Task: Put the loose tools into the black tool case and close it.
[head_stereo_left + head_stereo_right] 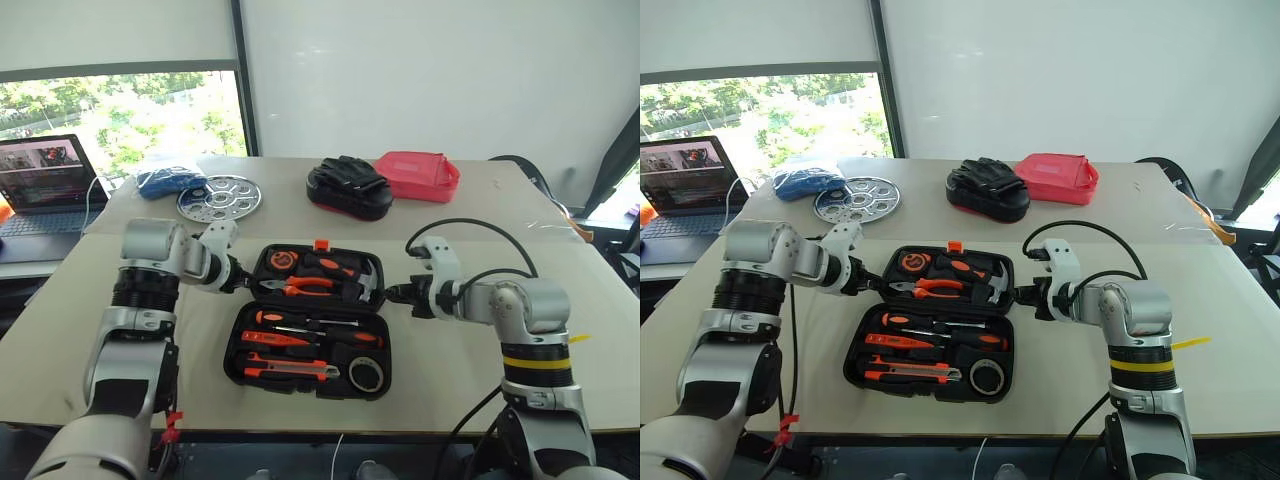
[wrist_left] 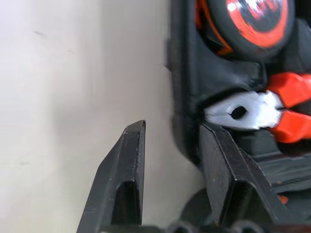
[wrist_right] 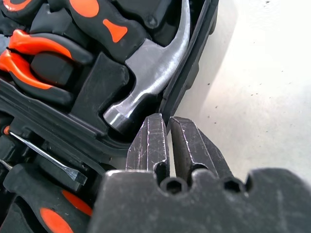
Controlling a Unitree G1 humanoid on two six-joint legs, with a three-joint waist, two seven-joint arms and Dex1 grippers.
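My left gripper should next pinch the open lid (image 1: 318, 273) by its thin rim beside the pliers' jaws, as the lid is far too wide for my fingers.
The black tool case (image 1: 232, 360) lies open mid-table, lid half farther from me. In its near half sit two screwdrivers (image 1: 290, 320), a utility knife (image 1: 290, 372) and a whitish-grey tape roll (image 1: 367, 374). Pliers (image 1: 305, 288) and a hammer (image 3: 146, 73) rest in the lid half. My left gripper (image 1: 240, 278) is open at the lid's left edge; in the left wrist view its fingers (image 2: 131, 165) straddle the case rim (image 2: 182, 97). My right gripper (image 1: 392, 293) is at the lid's right edge, shut on the thin rim (image 3: 194, 63) beside the hammer head.
At the back of the table lie a round perforated steel plate (image 1: 220, 196), a blue bundle (image 1: 168, 181), a heap of black gloves (image 1: 348, 185) and a red pouch (image 1: 418, 175). A laptop (image 1: 45, 185) stands on a side table at far left.
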